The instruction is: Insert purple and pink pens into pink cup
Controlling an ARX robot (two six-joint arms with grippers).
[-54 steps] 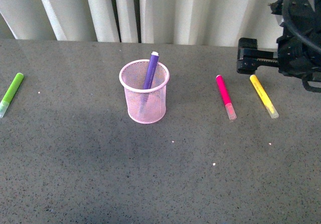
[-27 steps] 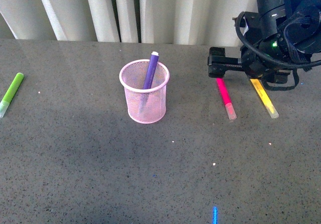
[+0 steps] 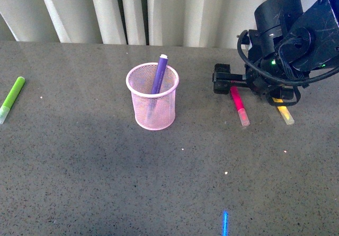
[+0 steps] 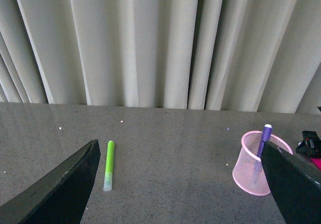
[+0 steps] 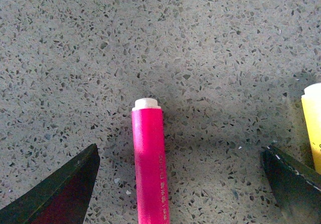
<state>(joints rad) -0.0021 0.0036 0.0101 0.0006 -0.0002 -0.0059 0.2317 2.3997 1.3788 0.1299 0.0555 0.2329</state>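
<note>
The robot's right gripper should next grab the pink pen by its white-tipped end (image 5: 148, 126), so the clear cap stays free to go into the pink cup.
The pink cup (image 3: 152, 96) stands upright on the grey table, with the purple pen (image 3: 159, 73) leaning inside it, white tip up. The cup (image 4: 259, 163) and purple pen (image 4: 264, 139) also show in the left wrist view. The pink pen (image 3: 239, 106) lies flat right of the cup, clear cap toward me. My right gripper (image 3: 221, 79) is open and hovers over the pink pen's far end. In the right wrist view the pink pen (image 5: 149, 163) lies between the open jaws, nearer one of them. My left gripper (image 4: 183, 186) is open and empty, out of the front view.
A yellow marker (image 3: 284, 112) lies just right of the pink pen, partly under my right arm; its end (image 5: 313, 121) shows in the right wrist view. A lime green marker (image 3: 11, 98) lies at the table's far left. White curtains hang behind the table.
My right arm has moved left and down, from over the yellow marker to over the pink pen's far end. The cup and pens have not moved.
</note>
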